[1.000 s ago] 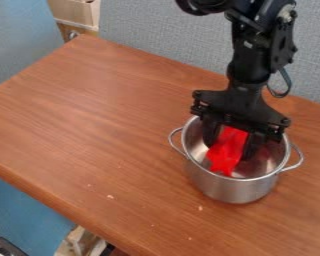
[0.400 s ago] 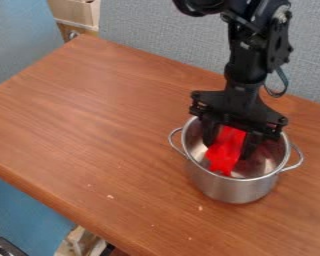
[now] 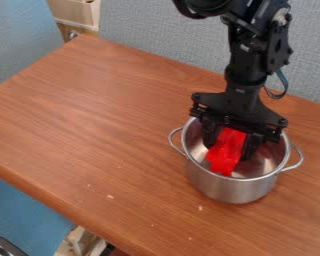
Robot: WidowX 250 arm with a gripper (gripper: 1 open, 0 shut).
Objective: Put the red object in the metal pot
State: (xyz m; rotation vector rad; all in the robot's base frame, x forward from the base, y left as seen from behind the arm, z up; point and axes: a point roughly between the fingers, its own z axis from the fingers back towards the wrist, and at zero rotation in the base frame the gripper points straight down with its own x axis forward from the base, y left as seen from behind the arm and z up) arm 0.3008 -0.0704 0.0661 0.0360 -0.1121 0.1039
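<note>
My gripper opens now, since the red object's lower end hangs inside the metal pot's rim and the red object would rest in the pot.
The metal pot stands on the wooden table near its right front part, shiny, with a small handle on its right side. The red object stands tilted inside the pot, its upper end held between the black fingers. My gripper hangs over the pot's mouth, shut on the red object. The lower end of the red object reaches down toward the pot's bottom; whether it touches is hidden by the wall.
The brown wooden table stretches left and toward the back. A blue wall lies behind it, and a wooden frame with a metal bolt sits past the far left corner. The table's front edge runs diagonally below the pot.
</note>
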